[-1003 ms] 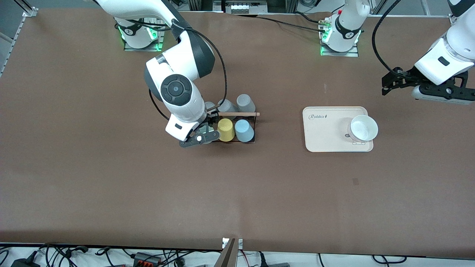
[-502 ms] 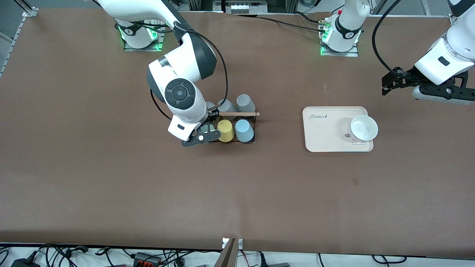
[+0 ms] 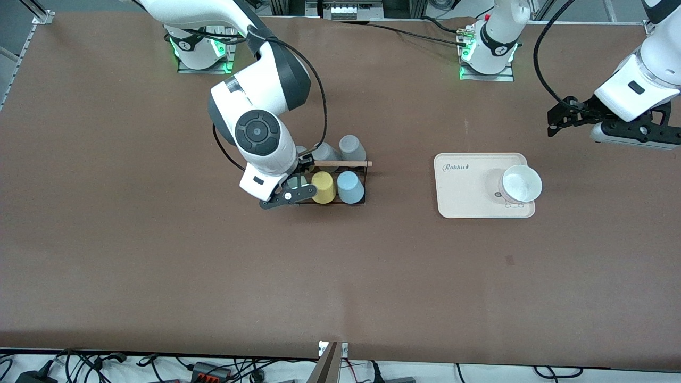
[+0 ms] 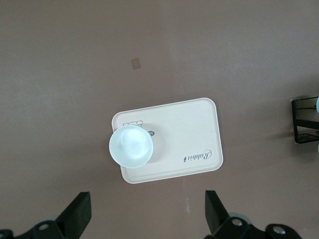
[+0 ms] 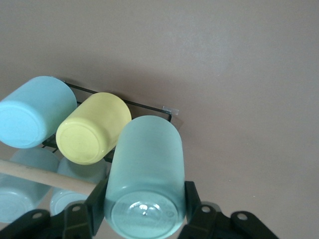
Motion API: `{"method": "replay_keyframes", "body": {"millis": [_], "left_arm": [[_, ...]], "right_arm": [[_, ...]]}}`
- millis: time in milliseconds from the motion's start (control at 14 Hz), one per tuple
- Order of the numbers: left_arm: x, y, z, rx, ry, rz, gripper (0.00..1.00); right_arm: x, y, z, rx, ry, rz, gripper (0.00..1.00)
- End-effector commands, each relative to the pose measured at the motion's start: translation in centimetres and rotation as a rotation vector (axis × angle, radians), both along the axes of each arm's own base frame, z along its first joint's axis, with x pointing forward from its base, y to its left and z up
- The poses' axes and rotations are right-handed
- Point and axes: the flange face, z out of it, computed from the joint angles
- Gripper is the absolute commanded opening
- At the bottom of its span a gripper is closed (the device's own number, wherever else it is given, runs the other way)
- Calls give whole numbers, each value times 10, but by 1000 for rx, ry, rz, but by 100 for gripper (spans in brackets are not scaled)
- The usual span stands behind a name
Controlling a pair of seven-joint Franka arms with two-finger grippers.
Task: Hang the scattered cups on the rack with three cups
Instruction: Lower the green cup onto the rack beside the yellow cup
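The mint green cup hangs above the rack's end, higher than the yellow cup in the right wrist view, so I should lower it before my right gripper releases it.
The black wire rack [image 3: 363,183] with its wooden rod [image 3: 343,163] stands mid-table. The light blue cup [image 3: 350,187] hangs on its nearer row beside a yellow cup [image 3: 323,186]. My right gripper [image 3: 299,181] is shut on the mint green cup [image 3: 298,184] at the rack's end toward the right arm, next to the yellow cup. The right wrist view shows the fingers [image 5: 193,201] clamping the mint cup [image 5: 147,164], with the yellow cup [image 5: 92,128], blue cup [image 5: 37,112] and rod [image 5: 45,177] alongside. My left gripper [image 3: 556,123] waits open [image 4: 146,221].
Three grey cups [image 3: 352,147] hang on the rack's row farther from the front camera. A cream tray [image 3: 463,191] toward the left arm's end carries a pale whitish cup [image 3: 520,183], mouth up; both show in the left wrist view [image 4: 194,124].
My right gripper, holding the mint cup, has edged slightly closer to the rack and the yellow cup. The left arm has not moved.
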Motion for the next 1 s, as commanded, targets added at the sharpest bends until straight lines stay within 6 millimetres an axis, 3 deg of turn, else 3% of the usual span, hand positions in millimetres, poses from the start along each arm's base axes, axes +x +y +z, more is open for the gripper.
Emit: {"method": "replay_keyframes", "body": {"millis": [0,645,932], "left_arm": [[0,0,7,5,3,-11,100],[1,0,7,5,3,-11,100],[1,0,6,5,5,-11,100]], "right_arm": [[2,3,-8,6,19,23,19],[6,8,-39,5,24,37,19],[1,22,-54,7,17,55,19]]}}
